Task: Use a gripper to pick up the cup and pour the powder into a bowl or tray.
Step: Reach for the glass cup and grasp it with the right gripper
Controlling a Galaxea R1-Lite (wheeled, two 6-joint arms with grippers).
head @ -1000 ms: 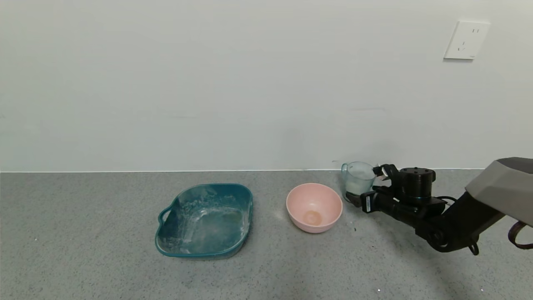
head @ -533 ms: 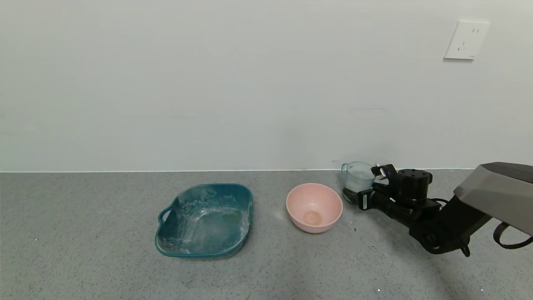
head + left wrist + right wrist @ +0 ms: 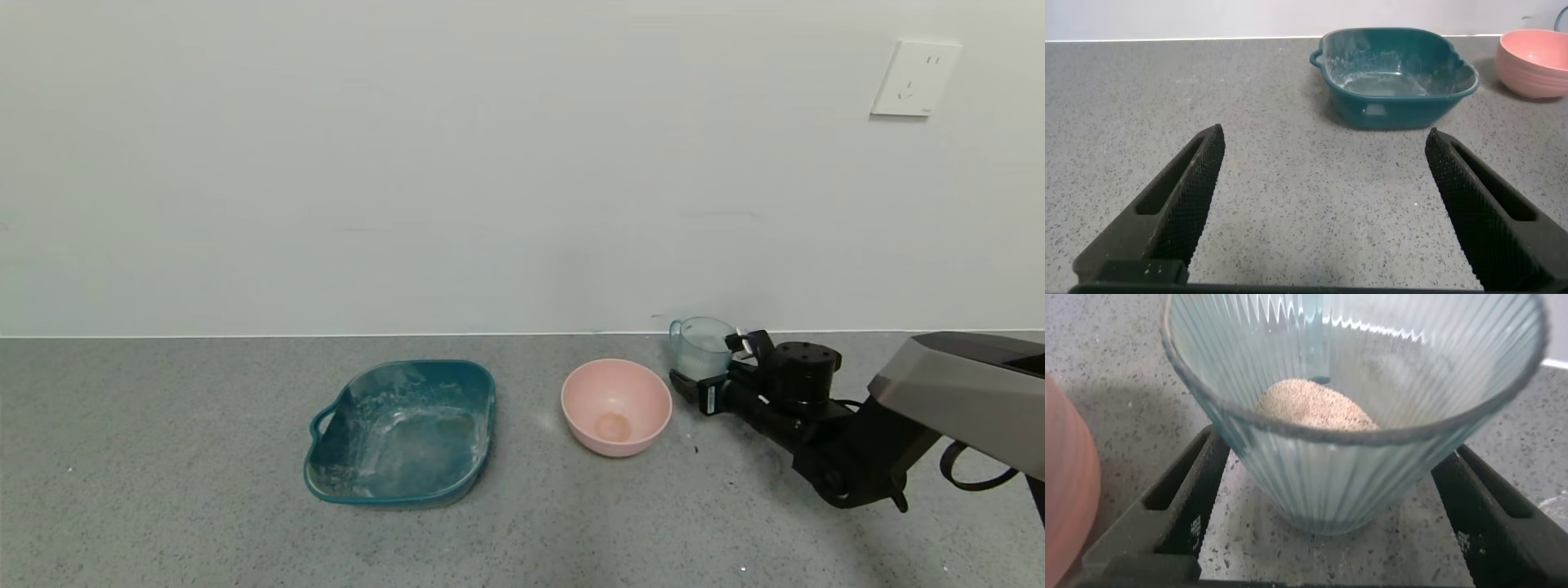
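Observation:
The cup's rim [image 3: 1351,436] needs to stay free to pour the powder into the bowl. My right gripper should grab the cup by its ribbed lower body [image 3: 1327,490] next.
The pale blue-green ribbed cup [image 3: 702,343] stands upright on the grey table by the wall, right of the pink bowl [image 3: 645,384]. Off-white powder [image 3: 1315,404] lies heaped in its bottom. My right gripper [image 3: 709,359] is open, low on the table, with one black finger on each side of the cup [image 3: 1355,457]. In the right wrist view the gripper [image 3: 1335,510] shows small gaps between its pads and the cup's base. The bowl's edge [image 3: 1065,482] shows beside it. My left gripper [image 3: 1327,204] is open and empty over bare table, outside the head view.
A teal squarish tray [image 3: 408,364] dusted with white powder sits left of the bowl; it also shows in the left wrist view [image 3: 1396,106], with the bowl [image 3: 1535,61] to its right. The wall runs close behind the cup. A wall socket [image 3: 914,77] is high right.
My right arm has slid forward and left, bringing its fingers further along both sides of the cup. The cup, bowl and tray have not moved.

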